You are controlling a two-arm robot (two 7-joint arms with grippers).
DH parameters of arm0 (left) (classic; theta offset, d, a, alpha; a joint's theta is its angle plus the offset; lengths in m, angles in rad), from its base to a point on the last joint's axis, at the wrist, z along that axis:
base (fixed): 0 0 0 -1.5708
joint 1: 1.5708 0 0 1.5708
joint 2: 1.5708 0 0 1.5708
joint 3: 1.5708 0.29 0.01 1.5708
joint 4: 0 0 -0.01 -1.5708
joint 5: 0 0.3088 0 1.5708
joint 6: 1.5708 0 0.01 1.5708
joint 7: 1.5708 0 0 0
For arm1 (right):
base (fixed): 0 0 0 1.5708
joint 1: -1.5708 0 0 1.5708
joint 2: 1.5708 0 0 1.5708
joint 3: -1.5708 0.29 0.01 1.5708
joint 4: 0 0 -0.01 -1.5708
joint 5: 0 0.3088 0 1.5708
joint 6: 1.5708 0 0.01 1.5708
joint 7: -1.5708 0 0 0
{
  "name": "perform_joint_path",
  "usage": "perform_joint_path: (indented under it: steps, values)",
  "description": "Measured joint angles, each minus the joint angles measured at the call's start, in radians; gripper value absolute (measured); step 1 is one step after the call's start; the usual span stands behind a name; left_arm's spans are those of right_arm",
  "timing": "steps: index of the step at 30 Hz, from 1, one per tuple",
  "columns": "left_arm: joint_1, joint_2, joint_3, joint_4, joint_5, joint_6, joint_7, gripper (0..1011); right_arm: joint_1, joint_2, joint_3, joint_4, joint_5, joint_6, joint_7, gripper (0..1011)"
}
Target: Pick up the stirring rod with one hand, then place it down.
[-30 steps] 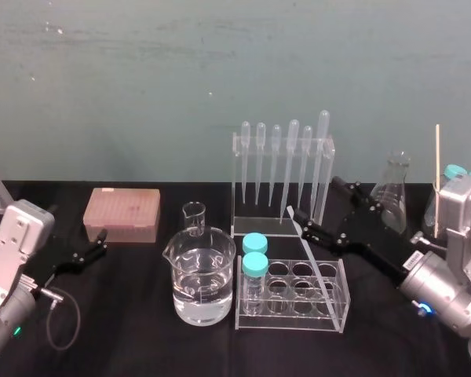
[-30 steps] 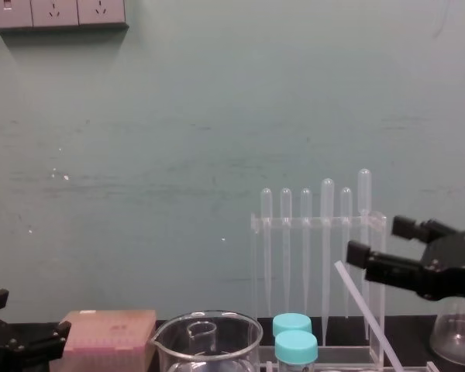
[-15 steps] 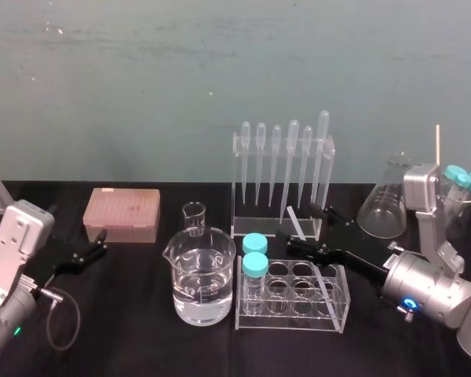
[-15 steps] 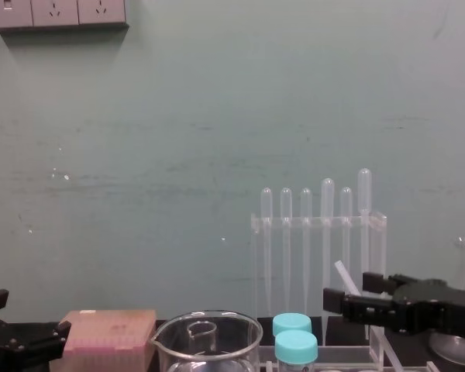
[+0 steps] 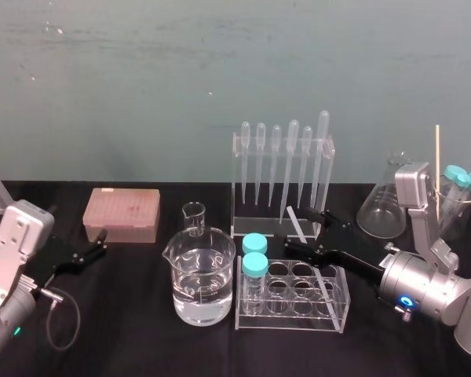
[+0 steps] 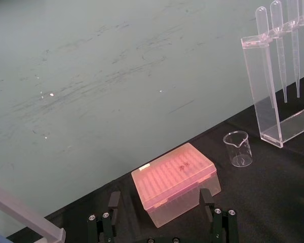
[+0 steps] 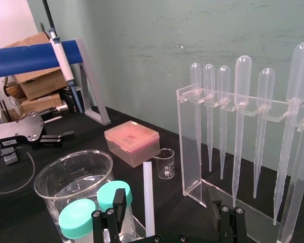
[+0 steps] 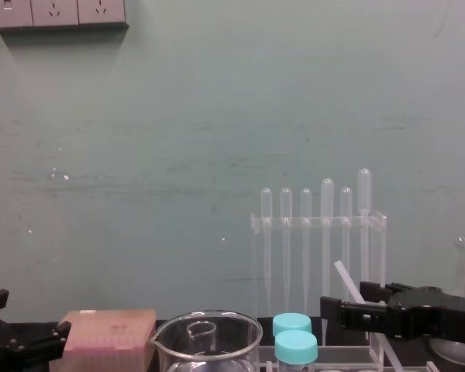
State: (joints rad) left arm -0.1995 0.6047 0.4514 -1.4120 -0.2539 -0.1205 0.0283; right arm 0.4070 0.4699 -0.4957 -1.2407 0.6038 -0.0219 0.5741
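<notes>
The right gripper grips the stirring rod by its upper part (image 8: 354, 290) (image 7: 149, 200) next, since the rod's lower end is down inside the tube rack.
The stirring rod (image 5: 310, 255) is a thin translucent-white stick leaning in the clear tube rack (image 5: 341, 308), its top end tilted toward the pipette stand. My right gripper (image 5: 296, 229) is open, with one black finger on each side of the rod's upper part and neither visibly touching it. In the right wrist view the stirring rod (image 7: 148, 197) rises between the two fingers of the right gripper (image 7: 167, 217). From the chest, the rod (image 8: 346, 280) crosses the right gripper (image 8: 353, 302). My left gripper (image 5: 102, 242) rests open at the far left, near the pink box.
A water-filled beaker (image 5: 204, 275) and two blue-capped tubes (image 5: 255, 255) stand just left of the rod. The pipette stand (image 5: 282, 169) is right behind it. A pink tip box (image 5: 122, 214), a small beaker (image 5: 194, 216) and a conical flask (image 5: 385, 206) sit farther off.
My right gripper has come down and moved left from beside the flask, and its open fingers now straddle the rod's upper part. The rod and the left arm have not moved.
</notes>
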Motion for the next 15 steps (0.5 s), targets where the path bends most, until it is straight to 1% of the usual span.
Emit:
perform_joint_path:
  steps: [4,6,7,9,10,13,14,15]
  values:
    - [0.0,0.0,0.0,0.0,0.0,0.0,0.0,1000,-0.001,0.001,0.0,-0.001,0.0,-0.003,0.0,995]
    - [0.0,0.0,0.0,0.0,0.0,0.0,0.0,1000,-0.001,0.001,0.0,-0.002,0.0,-0.003,0.0,969]
    - [0.0,0.0,0.0,0.0,0.0,0.0,0.0,1000,-0.001,0.001,0.001,-0.002,0.0,-0.004,0.0,931]
    - [0.0,0.0,0.0,0.0,0.0,0.0,0.0,1000,-0.001,0.001,0.001,-0.002,0.0,-0.004,0.0,908]
    - [0.0,0.0,0.0,0.0,0.0,0.0,0.0,1000,-0.002,0.001,0.001,-0.002,0.0,-0.005,0.0,853]
    - [0.0,0.0,0.0,0.0,0.0,0.0,0.0,1000,-0.002,0.001,0.001,-0.003,0.0,-0.005,0.0,801]
    - [0.0,0.0,0.0,0.0,0.0,0.0,0.0,1000,-0.002,0.002,0.001,-0.003,0.0,-0.006,0.0,747]
    - [0.0,0.0,0.0,0.0,0.0,0.0,0.0,1000,-0.002,0.002,0.001,-0.003,0.0,-0.006,0.0,735]
